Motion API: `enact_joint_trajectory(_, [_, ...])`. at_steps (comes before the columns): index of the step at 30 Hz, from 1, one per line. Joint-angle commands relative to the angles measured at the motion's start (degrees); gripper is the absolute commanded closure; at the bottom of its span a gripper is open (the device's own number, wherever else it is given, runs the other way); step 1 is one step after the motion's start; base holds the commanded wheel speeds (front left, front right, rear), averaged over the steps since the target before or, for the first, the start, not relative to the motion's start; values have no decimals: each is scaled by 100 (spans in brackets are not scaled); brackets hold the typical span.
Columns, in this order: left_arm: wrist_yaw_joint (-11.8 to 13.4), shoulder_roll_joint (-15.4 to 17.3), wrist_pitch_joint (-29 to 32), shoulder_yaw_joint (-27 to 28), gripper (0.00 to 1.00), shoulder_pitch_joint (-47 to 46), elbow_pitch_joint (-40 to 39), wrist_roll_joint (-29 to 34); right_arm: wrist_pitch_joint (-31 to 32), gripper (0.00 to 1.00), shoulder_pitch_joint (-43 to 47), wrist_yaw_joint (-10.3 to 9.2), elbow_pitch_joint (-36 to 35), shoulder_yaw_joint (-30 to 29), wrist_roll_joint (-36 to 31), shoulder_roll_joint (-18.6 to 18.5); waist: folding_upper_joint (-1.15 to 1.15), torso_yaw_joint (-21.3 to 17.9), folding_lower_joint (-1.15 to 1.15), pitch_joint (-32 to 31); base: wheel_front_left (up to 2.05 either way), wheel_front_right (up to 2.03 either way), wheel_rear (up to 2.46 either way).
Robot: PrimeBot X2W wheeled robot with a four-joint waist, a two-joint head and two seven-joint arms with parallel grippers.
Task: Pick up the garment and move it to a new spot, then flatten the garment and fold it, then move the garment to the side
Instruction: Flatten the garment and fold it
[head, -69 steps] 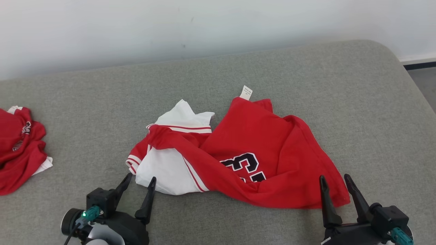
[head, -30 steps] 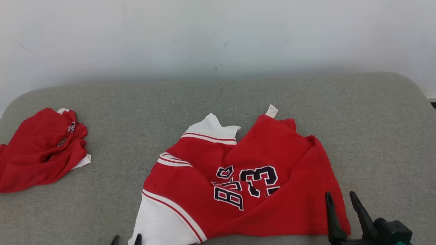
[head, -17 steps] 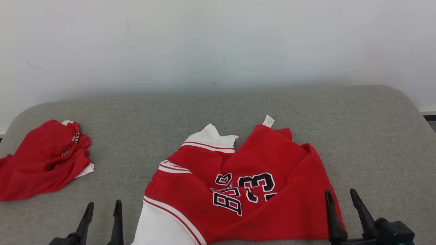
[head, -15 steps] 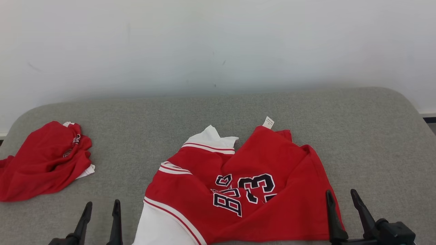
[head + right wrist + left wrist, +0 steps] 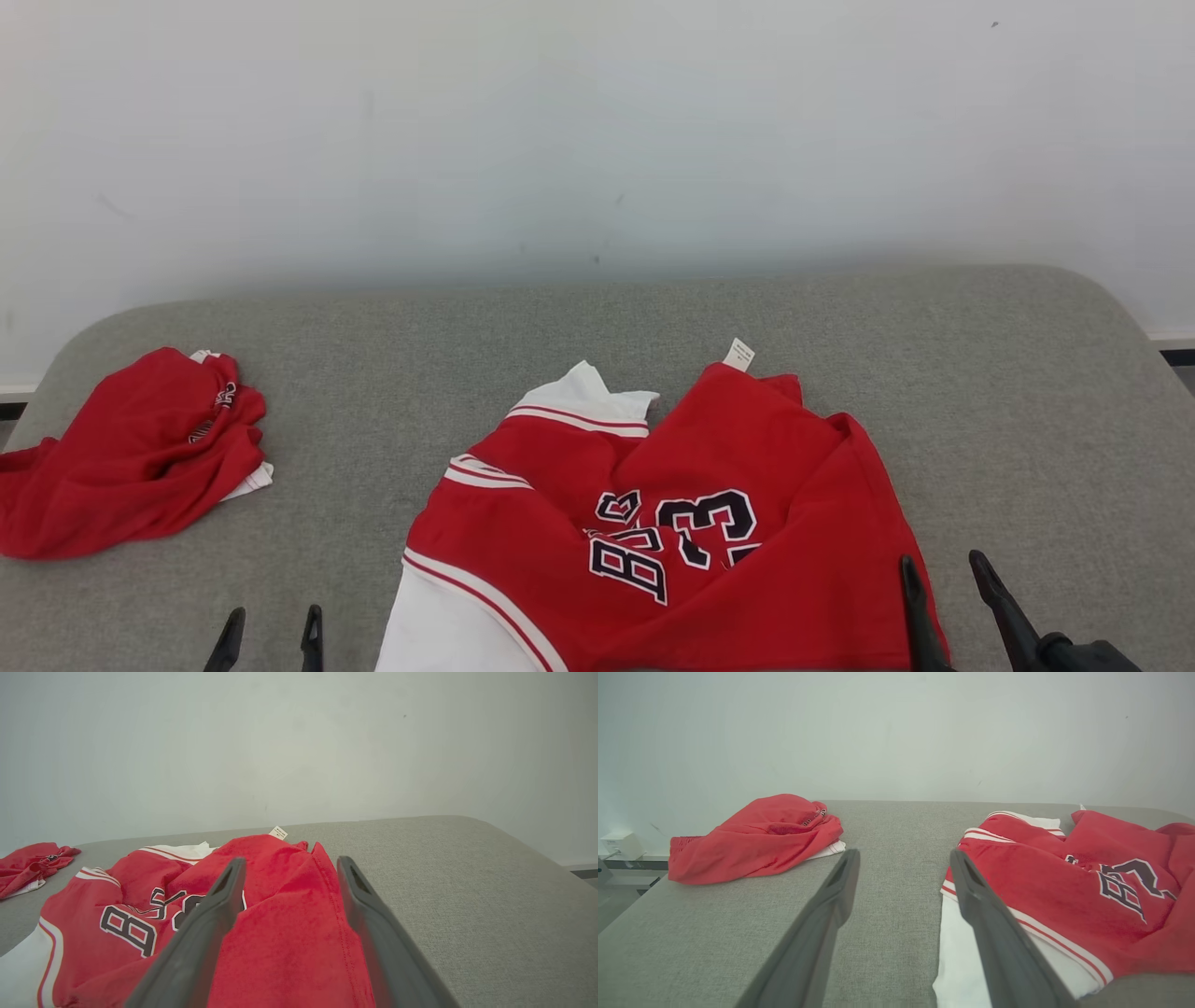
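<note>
I will grab the jersey by its white corner (image 5: 582, 376) with my left gripper next, to pull the rumpled red body (image 5: 728, 470) smooth for folding.
The garment (image 5: 775, 448) is a red jersey with white panels and a dark "23", lying rumpled on the grey cushion (image 5: 1027, 420) at the near middle. My left gripper (image 5: 271, 637) stands open just left of its white corner, with nothing between the fingers. The left wrist view has the garment (image 5: 1041, 877) to the right of that gripper (image 5: 904, 855). My right gripper (image 5: 941, 565) is open at the garment's near right hem. From the right wrist, the red cloth (image 5: 280, 914) lies under and between the fingers of that gripper (image 5: 290, 862).
A second crumpled red garment (image 5: 131, 457) lies at the cushion's far left edge, also seen from the left wrist (image 5: 756, 835) and right wrist (image 5: 28, 863). A pale wall (image 5: 597, 140) stands behind the cushion. Bare grey cushion stretches to the right of the jersey.
The left gripper has risen and moved left of the jersey's white corner. The jersey now lies spread with its lettering showing. The head camera has tilted up.
</note>
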Motion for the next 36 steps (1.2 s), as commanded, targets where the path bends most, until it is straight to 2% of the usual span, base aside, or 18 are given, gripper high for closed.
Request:
enact_joint_trajectory(1, [-32, -4, -5, 43, 0, 93, 17, 48, 38, 0, 96, 6, -52, -13, -52, -28, 0, 7, 0, -6, 0, 0, 0])
enact_joint_trajectory(17, [-201, -167, -5, 123, 0, 25, 187, 20, 203, 0, 187, 6, -99, 41, -83, 10, 0, 57, 0, 29, 0, 0, 0])
enact_joint_trajectory(27, [-429, -159, -5, -412, 0, -297, 1283, -26, 187, 0, -212, 6, 969, -72, -37, -312, 0, 14, 0, 258, 0, 0, 0])
enact_joint_trajectory(36, [-472, -131, -5, -716, 0, -706, 2143, -182, 100, 0, -619, 6, 2044, -38, 25, -374, 0, -18, 0, 473, 0, 0, 0])
